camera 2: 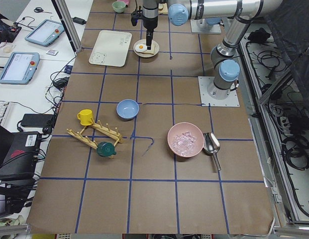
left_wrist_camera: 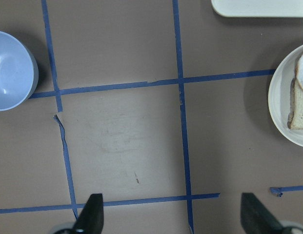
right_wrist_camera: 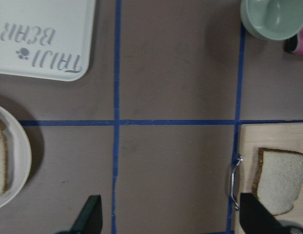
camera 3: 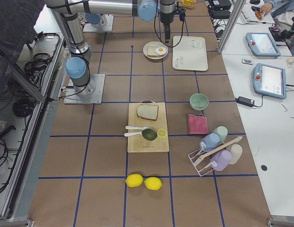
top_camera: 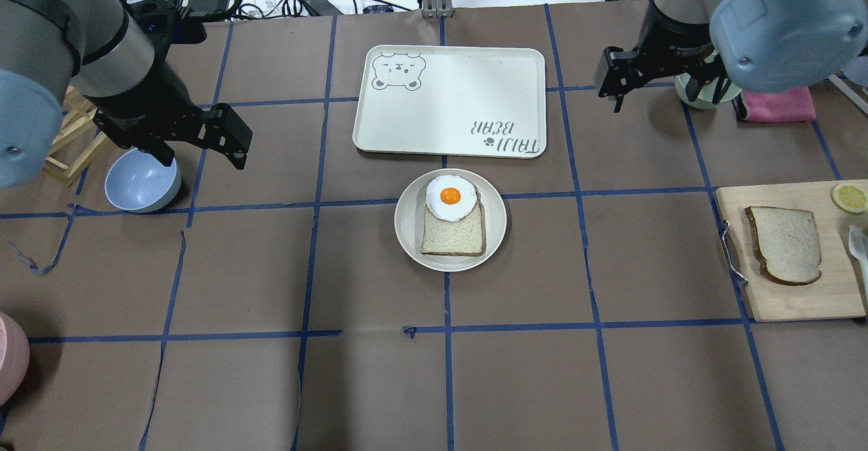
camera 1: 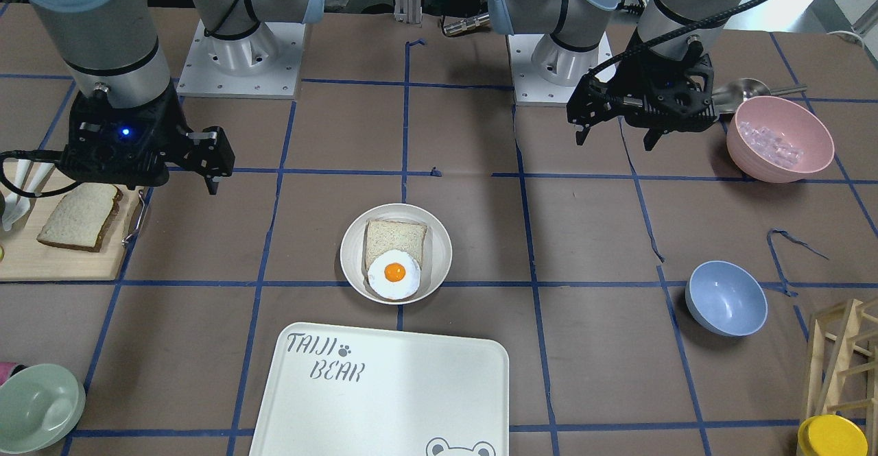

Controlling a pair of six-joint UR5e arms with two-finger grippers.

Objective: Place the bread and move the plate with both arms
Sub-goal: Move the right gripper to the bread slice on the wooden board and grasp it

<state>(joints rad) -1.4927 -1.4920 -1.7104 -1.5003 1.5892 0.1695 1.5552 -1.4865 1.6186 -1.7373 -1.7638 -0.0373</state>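
Observation:
I need to grip the bread by its crust edge (camera 1: 108, 220) next with my right gripper, as it lies flat on the board, too wide across the bread's flat side (camera 1: 75, 214).
The bread (top_camera: 786, 244), with a dark crust and a domed edge, lies on a wooden cutting board (top_camera: 793, 302) at the right; it also shows in the front view (camera 1: 79, 217) and the right wrist view (right_wrist_camera: 278, 180). The plate (top_camera: 407, 224) sits mid-table and holds a squarer slice (top_camera: 453, 234) with a fried egg (top_camera: 449, 197) on it. My left gripper (left_wrist_camera: 173, 217) is open and empty, above the table left of the plate (left_wrist_camera: 280, 97), near a blue bowl (top_camera: 142, 180). My right gripper (right_wrist_camera: 171, 217) is open and empty, above the table between the plate (right_wrist_camera: 17, 165) and the board.
The white TAIJI BEAR tray (top_camera: 451, 98) lies just beyond the plate. A pale green bowl (right_wrist_camera: 275, 17) and a pink cloth (top_camera: 780, 105) are by the right arm. A pink bowl (camera 1: 778, 137), a metal scoop (camera 1: 748, 89) and a wooden rack (camera 1: 844, 360) stand on the left arm's side.

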